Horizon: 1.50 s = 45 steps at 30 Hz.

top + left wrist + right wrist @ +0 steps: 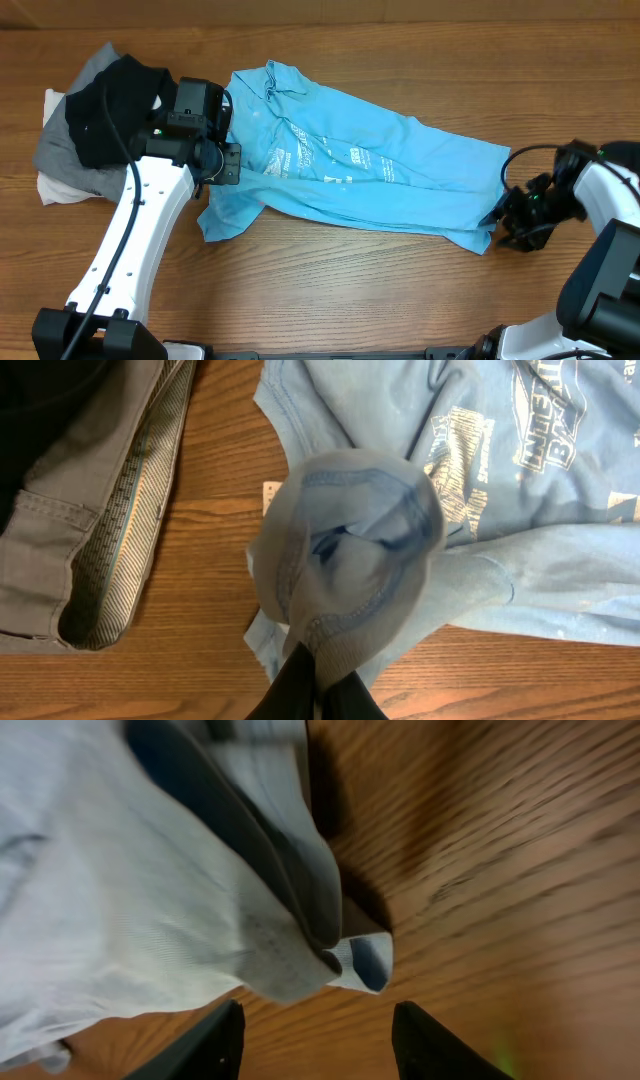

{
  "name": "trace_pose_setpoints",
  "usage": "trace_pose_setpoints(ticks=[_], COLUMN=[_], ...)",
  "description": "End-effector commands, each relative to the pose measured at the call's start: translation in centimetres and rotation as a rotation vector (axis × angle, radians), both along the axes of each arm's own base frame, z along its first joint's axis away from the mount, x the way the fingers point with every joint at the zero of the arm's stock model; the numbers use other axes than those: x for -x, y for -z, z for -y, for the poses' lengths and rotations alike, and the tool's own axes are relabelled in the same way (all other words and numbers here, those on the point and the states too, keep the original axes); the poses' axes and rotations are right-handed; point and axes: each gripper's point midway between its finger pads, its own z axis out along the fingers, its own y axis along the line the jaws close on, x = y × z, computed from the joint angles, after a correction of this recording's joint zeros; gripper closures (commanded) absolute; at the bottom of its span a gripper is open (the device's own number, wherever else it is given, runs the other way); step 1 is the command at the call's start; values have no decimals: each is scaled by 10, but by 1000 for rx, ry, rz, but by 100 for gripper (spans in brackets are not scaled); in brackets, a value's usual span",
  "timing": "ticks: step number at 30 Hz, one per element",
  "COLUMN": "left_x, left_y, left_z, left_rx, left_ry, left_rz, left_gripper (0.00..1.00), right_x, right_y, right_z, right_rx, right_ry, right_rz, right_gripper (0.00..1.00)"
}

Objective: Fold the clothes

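Observation:
My left gripper is pinching the sleeve. My right gripper should next pick up the T-shirt's bottom hem corner (485, 236) (322, 966) opposite that sleeve, to stretch the T-shirt for folding.
A light sky-blue T-shirt (370, 170) with white lettering lies stretched across the wooden table. My left gripper (222, 165) is at its left end, shut on a sleeve; the left wrist view shows the fingers (318, 685) pinching the bunched sleeve cuff (350, 540). My right gripper (510, 218) is at the shirt's right bottom corner, open, with nothing between its fingers (315, 1040); the shirt's hem corner (362, 960) lies just in front of them. A pile of black, grey and white clothes (95, 120) sits at the far left.
Grey trousers (80, 510) lie beside the sleeve in the left wrist view. Bare wood table (350, 290) runs along the front. My left arm (130, 250) crosses the front left.

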Motion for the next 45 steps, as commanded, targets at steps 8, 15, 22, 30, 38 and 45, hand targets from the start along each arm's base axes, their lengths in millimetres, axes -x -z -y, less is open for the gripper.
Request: trace_pose_setpoints(ticks=[8,15,22,30,38,45], left_x=[1,1,1,0,2,-6], left_y=[3,3,3,2,-25,-140], left_z=[-3,-3,-3,-3,-3,19], left_rx=[-16,-17,-17,-16,-11,99], left_ry=[11,15,15,15,16,111], left_rz=[-8,-6,-4,-3,12,214], left_gripper=[93,92,92,93,96,96], right_x=[-44,-78,-103,-122,-119,-101], right_y=[-17,-34,-39,-54,-89,-219], right_z=[-16,-1,5,-15,9,52], right_rx=[-139,-84,-66,-165,-111,8], right_ry=[-5,-33,-24,-54,-29,73], right_rz=[214,347,456,569,618,755], right_gripper=[87,96,96,96,96,96])
